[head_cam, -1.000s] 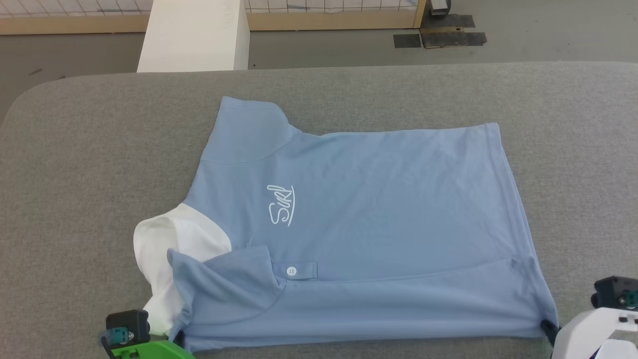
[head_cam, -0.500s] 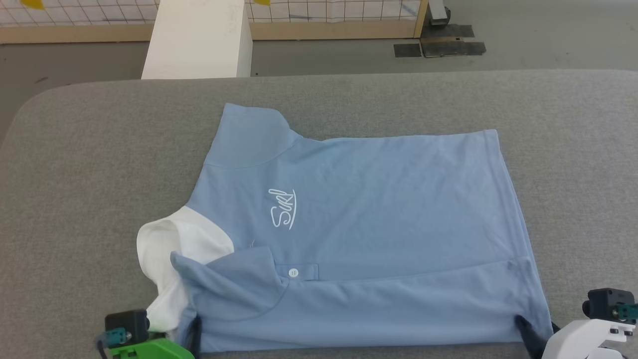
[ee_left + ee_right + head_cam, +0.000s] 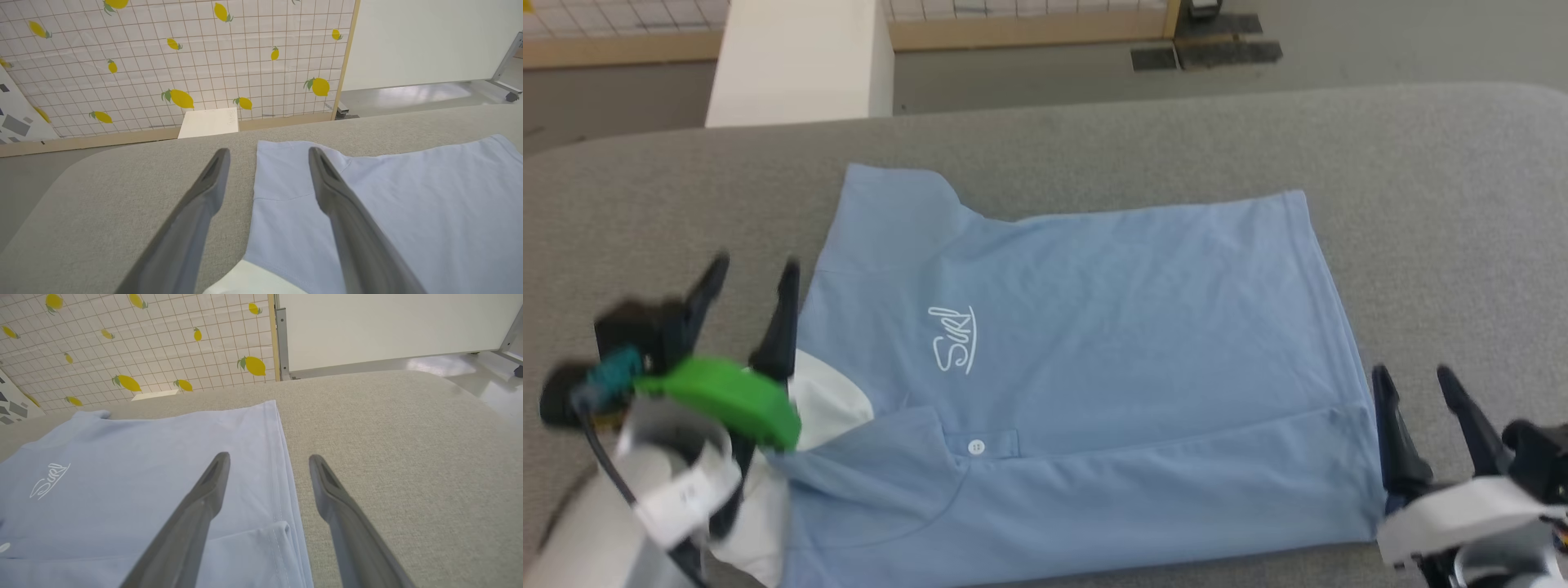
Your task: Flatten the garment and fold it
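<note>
The right gripper grabs the garment by the far corner of its hem next, since the shirt body (image 3: 1150, 314) lies flat on the tabletop and its far side still has to be folded back.
The garment (image 3: 1094, 343), a light blue polo shirt with a white script logo, lies on the grey table with its near long edge folded over the body; its white collar (image 3: 829, 404) points left. My left gripper (image 3: 754, 272) hovers open over the collar end, one finger above the sleeve (image 3: 282, 171), the other above bare table. My right gripper (image 3: 1414, 380) stands open at the hem end, straddling the hem edge (image 3: 282, 457). Nothing is held between either pair of fingers.
The grey padded table (image 3: 1462, 204) has bare room on all sides of the shirt. Beyond its far edge stand a white block (image 3: 796, 61) and a lemon-patterned tiled wall (image 3: 163, 61). Dark mats (image 3: 1205, 53) lie on the floor.
Both grippers have opened, let go of the shirt's near corners and risen up the head view. The near fold now lies on the shirt. The head camera has shifted slightly.
</note>
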Available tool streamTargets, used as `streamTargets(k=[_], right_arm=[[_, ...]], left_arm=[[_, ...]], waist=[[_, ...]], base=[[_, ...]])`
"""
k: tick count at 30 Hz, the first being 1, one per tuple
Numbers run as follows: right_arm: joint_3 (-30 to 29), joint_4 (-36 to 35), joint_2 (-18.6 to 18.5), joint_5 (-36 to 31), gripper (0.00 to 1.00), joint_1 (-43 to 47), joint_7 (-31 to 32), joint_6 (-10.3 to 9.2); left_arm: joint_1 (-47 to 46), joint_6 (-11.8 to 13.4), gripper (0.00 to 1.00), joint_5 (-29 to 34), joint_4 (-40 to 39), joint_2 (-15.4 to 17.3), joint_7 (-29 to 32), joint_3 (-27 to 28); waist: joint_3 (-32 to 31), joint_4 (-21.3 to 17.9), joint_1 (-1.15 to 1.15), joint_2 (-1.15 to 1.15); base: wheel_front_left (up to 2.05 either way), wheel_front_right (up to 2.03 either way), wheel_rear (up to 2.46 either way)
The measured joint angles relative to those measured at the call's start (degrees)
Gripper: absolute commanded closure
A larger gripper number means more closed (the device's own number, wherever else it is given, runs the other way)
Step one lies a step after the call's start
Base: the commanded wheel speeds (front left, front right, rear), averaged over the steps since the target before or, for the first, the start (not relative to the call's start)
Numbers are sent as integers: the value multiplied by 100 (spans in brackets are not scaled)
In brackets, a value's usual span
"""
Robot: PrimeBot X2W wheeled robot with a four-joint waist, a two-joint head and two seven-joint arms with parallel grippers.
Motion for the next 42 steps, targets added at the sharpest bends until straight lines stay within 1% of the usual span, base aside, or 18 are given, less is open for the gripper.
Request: streamTargets(k=[3,8,12,14,16,17,20,22,23,26,29,32,33,34,35,39,42], right_arm=[[208,-14,-91,-77,0,-325,-332,0],[591,-8,-300,-69,0,-956,-656,0],[903,5,-397,-1,0,-1343,-740,0],[1033,16,-413,59,0,-1516,-740,0],[1152,42,-439,101,0,-1651,-703,0],[1198,53,-443,122,0,-1719,-702,0],[1302,87,-445,151,0,-1861,-704,0],[1356,112,-443,188,0,-1892,-732,0],[1371,125,-442,193,0,-1899,-747,0],[1406,171,-435,199,0,-1912,-781,0],[1408,216,-430,200,0,-1925,-805,0],[1408,224,-415,199,0,-1941,-829,0],[1408,226,-405,199,0,-1952,-831,0],[1411,227,-403,198,0,-1958,-829,0],[1412,229,-403,198,0,-1961,-828,0],[1505,231,-476,186,0,-2157,-760,0],[1607,265,-613,189,0,-2725,-500,0]], left_arm=[[-765,-208,0,27,127,41,211,-37],[-2047,-523,0,15,781,102,705,-45],[-2799,-689,0,-47,1312,162,1155,-27],[-3142,-791,0,-70,1559,277,1510,-71],[-3418,-790,0,-69,1767,364,1835,-80],[-3550,-776,0,-69,1880,416,2035,-89],[-3805,-624,0,-74,2197,528,2774,-144],[-3893,-485,0,-98,2362,603,3319,-175],[-3914,-438,0,-127,2392,619,3483,-168],[-3972,-192,0,-230,2417,643,3992,-109],[-3977,77,0,-481,2352,648,4402,27],[-3982,326,0,-510,2204,772,4800,69],[-3981,404,15,-516,2154,809,4929,83],[-3978,465,54,-544,2078,839,5064,94],[-3965,490,100,-549,2016,871,5154,104],[-3891,595,100,-587,1767,918,5365,89],[-3839,647,100,-587,1593,920,5378,58]], waist=[[212,-80,0,0],[668,-259,0,0],[1027,-444,1,0],[1223,-560,1,0],[1396,-670,2,0],[1488,-732,2,0],[1724,-911,2,0],[1871,-1038,2,0],[1923,-1088,2,0],[2094,-1257,2,0],[2211,-1384,1,0],[2286,-1472,1,0],[2303,-1494,1,0],[2316,-1511,1,0],[2325,-1521,1,0],[2329,-1521,0,0],[2335,-1488,0,0]], base=[[0,0,0],[0,0,0],[0,0,0],[0,0,0],[0,0,0],[0,0,0],[0,0,0],[0,0,0],[0,0,0],[0,0,0],[0,0,0],[0,0,0],[0,0,0],[0,0,0],[0,0,0],[0,0,0],[0,0,0]])
